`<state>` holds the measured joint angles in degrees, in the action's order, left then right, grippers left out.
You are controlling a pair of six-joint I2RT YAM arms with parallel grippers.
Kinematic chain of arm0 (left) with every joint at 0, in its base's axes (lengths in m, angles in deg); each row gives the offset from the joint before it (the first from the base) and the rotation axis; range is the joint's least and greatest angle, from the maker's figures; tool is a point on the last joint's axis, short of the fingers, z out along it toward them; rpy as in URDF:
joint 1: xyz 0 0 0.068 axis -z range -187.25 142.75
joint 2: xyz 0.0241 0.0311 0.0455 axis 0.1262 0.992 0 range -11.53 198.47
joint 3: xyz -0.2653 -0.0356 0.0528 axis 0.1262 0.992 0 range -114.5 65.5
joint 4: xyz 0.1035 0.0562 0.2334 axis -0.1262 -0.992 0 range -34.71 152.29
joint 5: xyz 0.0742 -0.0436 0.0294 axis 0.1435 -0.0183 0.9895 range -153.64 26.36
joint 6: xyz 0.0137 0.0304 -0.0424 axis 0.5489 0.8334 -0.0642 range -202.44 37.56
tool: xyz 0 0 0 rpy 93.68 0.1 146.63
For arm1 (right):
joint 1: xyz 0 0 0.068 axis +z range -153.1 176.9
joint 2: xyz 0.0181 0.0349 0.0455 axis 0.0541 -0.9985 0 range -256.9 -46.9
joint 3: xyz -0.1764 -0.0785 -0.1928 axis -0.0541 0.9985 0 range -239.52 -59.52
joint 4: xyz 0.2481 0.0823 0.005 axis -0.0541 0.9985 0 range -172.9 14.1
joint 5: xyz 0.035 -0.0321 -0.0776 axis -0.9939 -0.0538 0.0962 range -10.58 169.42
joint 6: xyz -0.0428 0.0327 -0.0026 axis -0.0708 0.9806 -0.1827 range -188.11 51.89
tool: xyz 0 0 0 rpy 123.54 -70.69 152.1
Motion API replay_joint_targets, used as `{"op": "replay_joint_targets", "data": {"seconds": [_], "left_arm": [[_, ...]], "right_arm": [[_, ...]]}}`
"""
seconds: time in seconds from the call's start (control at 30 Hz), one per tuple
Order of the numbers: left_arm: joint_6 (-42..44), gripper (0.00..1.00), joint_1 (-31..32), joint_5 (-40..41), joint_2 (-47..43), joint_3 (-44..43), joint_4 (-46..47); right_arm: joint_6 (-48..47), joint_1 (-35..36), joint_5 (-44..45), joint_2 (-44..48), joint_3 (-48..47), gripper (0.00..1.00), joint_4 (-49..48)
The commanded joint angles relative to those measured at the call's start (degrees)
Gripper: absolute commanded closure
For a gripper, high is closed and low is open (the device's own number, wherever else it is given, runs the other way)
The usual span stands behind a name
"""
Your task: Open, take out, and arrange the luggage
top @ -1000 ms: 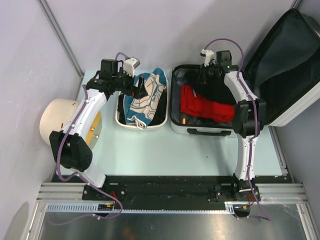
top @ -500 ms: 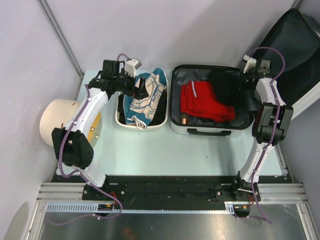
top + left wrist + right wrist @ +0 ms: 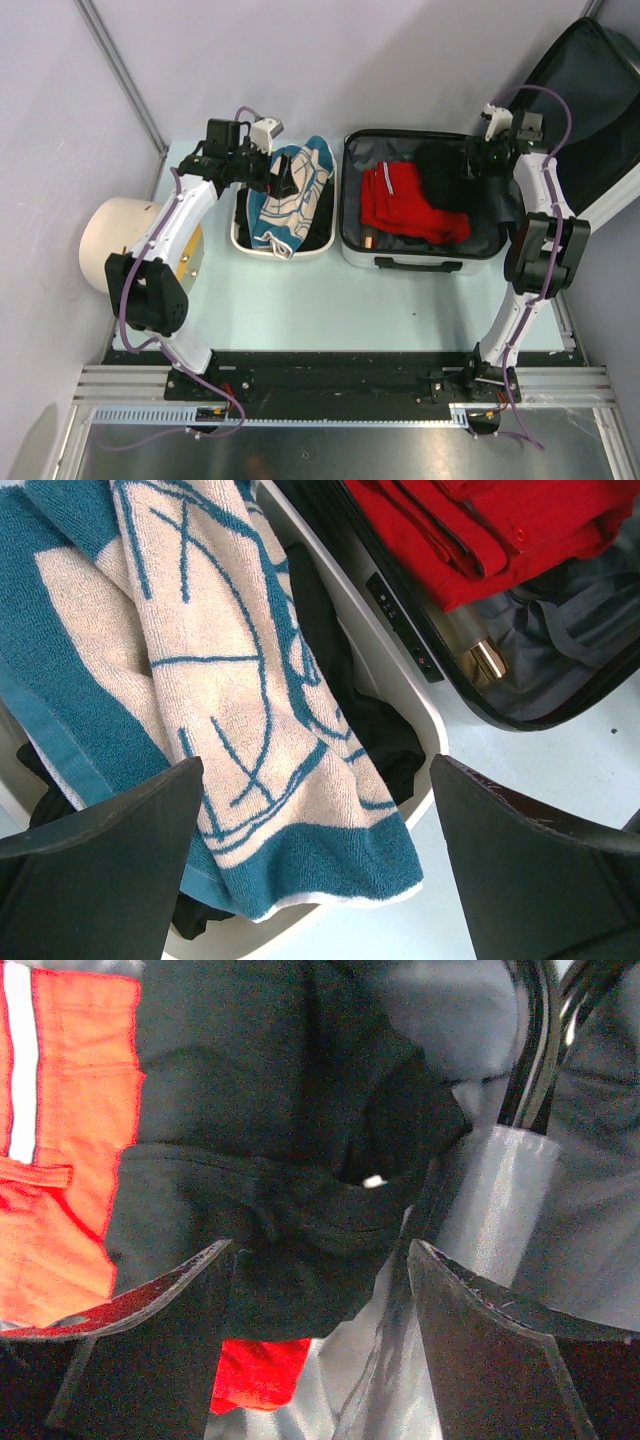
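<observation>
The black garment [image 3: 440,165] needs to come out bundled and be arranged over the towel [image 3: 292,208], so my right gripper should grab it next with its folded layers together.
The luggage [image 3: 400,262] lies open right of centre, its dark-lined lid [image 3: 590,130] leaning back at the far right. Inside are folded red clothes [image 3: 405,200] and a black garment [image 3: 440,165] at the back. My right gripper [image 3: 475,160] hovers at the back right of the shell. Seen from the right wrist, the right gripper [image 3: 320,1250] is open, with the black garment [image 3: 260,1160] just below its jaws. My left gripper [image 3: 285,175] hangs open over a teal and cream towel [image 3: 200,660]. The left wrist view also shows the left gripper [image 3: 315,780], the luggage rim [image 3: 400,610] and the red clothes [image 3: 480,530].
A cream tub [image 3: 290,252] left of the luggage holds the towel [image 3: 290,200] and dark cloth. A cream cylinder [image 3: 115,240] lies at the table's left edge. Grey walls close in on the left and at the back.
My right gripper swung from the luggage's back middle to its back right and has opened. The black garment now lies bunched at the back. The left arm barely moved.
</observation>
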<state>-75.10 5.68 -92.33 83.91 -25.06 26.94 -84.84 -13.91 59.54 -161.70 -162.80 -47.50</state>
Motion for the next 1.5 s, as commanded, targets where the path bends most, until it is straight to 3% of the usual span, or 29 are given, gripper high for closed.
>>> {"op": "replay_joint_targets", "data": {"seconds": [0.0, 0.17, 0.3, 0.57, 0.77, 1.03, 1.2, 1.3, 1.33, 1.37, 1.47], "left_arm": [[0.84, 0.00, -0.36, -0.76, -2.27, -0.84, -0.07], [0.84, 0.00, -0.36, -0.76, -2.36, -0.93, -0.15], [0.84, 0.00, -0.45, -0.84, -2.45, -0.93, -0.15], [1.10, 0.00, -0.71, -0.14, -3.77, 0.73, -0.42], [1.46, 0.00, -0.98, 0.03, -4.29, 2.14, -0.42], [1.81, 0.00, -1.15, -0.23, -4.21, 2.06, -0.42], [1.98, 0.00, -1.15, -0.58, -3.95, 1.97, -0.42], [2.33, 0.00, -1.15, -0.49, -3.77, 1.44, -0.51], [2.33, 0.00, -1.24, -0.41, -3.86, 1.27, -0.59], [2.68, 0.00, -1.33, -0.06, -4.03, 1.09, -0.59], [2.95, 0.00, -1.85, -0.05, -4.47, 1.09, -0.94]], "right_arm": [[-3.83, 5.70, 5.51, 8.36, 0.53, 0.23, -3.22], [-2.80, 14.22, 12.13, 8.38, 3.88, 0.10, -8.85], [1.34, 20.99, 31.69, 1.53, 0.37, 0.01, -11.40], [-2.07, 24.78, 50.53, -8.41, -2.54, 0.00, -15.18], [-8.75, 23.12, 56.87, -10.17, 2.73, 0.00, -23.88], [-4.97, 19.51, 48.19, -6.58, -0.78, 0.01, -16.68], [-6.21, 17.32, 49.24, -8.85, -3.14, 0.02, -13.09], [-3.67, 14.42, 44.34, -12.80, -8.84, 0.14, -4.95], [-3.40, 13.37, 40.83, -13.34, -10.60, 0.27, -2.20], [-3.05, 12.57, 35.14, -13.51, -11.67, 0.33, -0.52], [-3.92, 11.25, 25.54, -12.20, -13.52, 0.41, 3.53]]}}
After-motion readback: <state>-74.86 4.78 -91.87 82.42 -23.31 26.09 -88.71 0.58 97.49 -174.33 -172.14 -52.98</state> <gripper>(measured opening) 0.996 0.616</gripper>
